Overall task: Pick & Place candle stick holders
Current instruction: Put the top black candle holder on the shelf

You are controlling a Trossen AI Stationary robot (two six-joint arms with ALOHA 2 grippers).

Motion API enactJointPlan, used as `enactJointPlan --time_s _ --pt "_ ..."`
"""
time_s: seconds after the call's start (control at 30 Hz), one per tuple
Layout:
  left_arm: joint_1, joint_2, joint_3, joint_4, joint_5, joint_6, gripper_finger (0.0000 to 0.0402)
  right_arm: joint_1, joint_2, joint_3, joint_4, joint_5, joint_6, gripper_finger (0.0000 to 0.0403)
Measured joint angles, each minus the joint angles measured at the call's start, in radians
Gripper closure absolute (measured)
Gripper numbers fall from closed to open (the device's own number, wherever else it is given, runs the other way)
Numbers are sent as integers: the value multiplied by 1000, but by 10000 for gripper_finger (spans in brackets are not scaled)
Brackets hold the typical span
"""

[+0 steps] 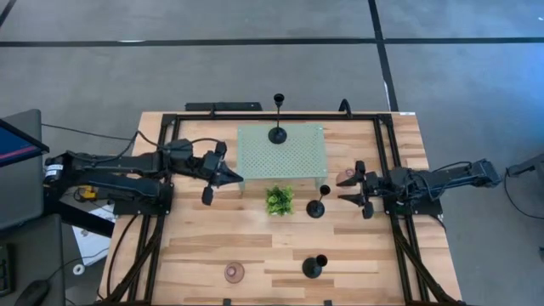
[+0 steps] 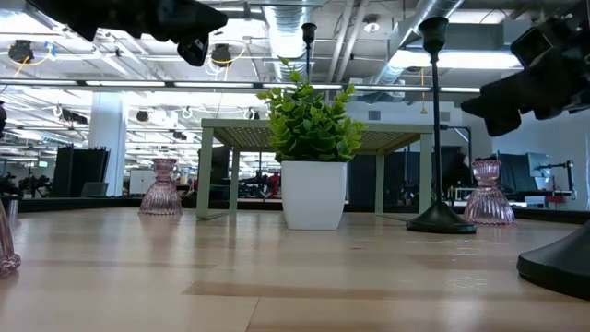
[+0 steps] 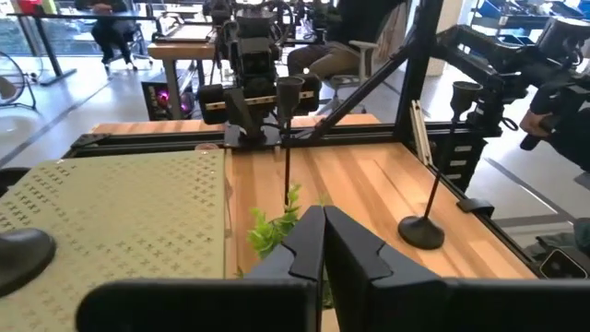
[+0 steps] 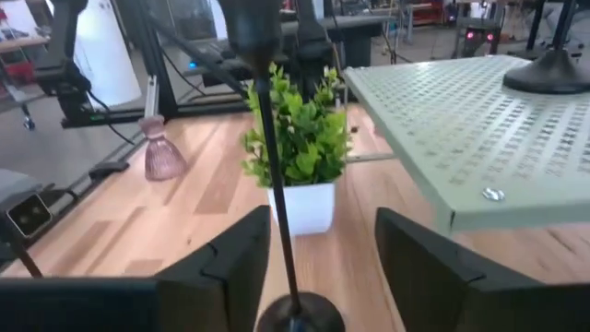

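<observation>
The right gripper picks up the second black holder by its slender stem [image 1: 320, 198] [image 4: 277, 184] next, to place it on the mint-green stand.
One black holder [image 1: 277, 133] stands by its round base on the mint-green stand [image 1: 297, 157]. A second black holder [image 1: 316, 207] stands on the table right of the plant, and a third [image 1: 312, 268] stands near the front edge. One pink glass holder [image 1: 233, 272] sits at the front, one [image 1: 346, 178] beside my right gripper, and one [image 4: 164, 152] near my left gripper. My right gripper [image 1: 342, 189] is open and empty. In the right wrist view [image 4: 318, 263] the second holder's stem [image 4: 277, 203] shows between its fingers, close by. My left gripper [image 1: 236, 179] is shut and empty at the stand's near left corner.
A small green plant in a white pot [image 1: 279, 201] stands just in front of the stand, between the two grippers. A black frame [image 1: 387, 153] runs around the table. Bare wood lies at the front left [image 1: 170, 255].
</observation>
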Motion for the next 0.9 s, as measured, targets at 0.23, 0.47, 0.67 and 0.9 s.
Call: enactJointPlan --time_s 0.23,0.47,0.67,0.9 --pt "-6 0 0 0 0 0 393 0 159 0 192 -3 9 196" --pt "-5 0 0 1 0 0 395 2 331 0 350 -10 17 213" --pt "-6 0 0 0 0 -2 394 2 489 1 530 -15 17 226" --pt "-6 1 0 0 0 -3 392 2 652 2 701 -17 17 231"
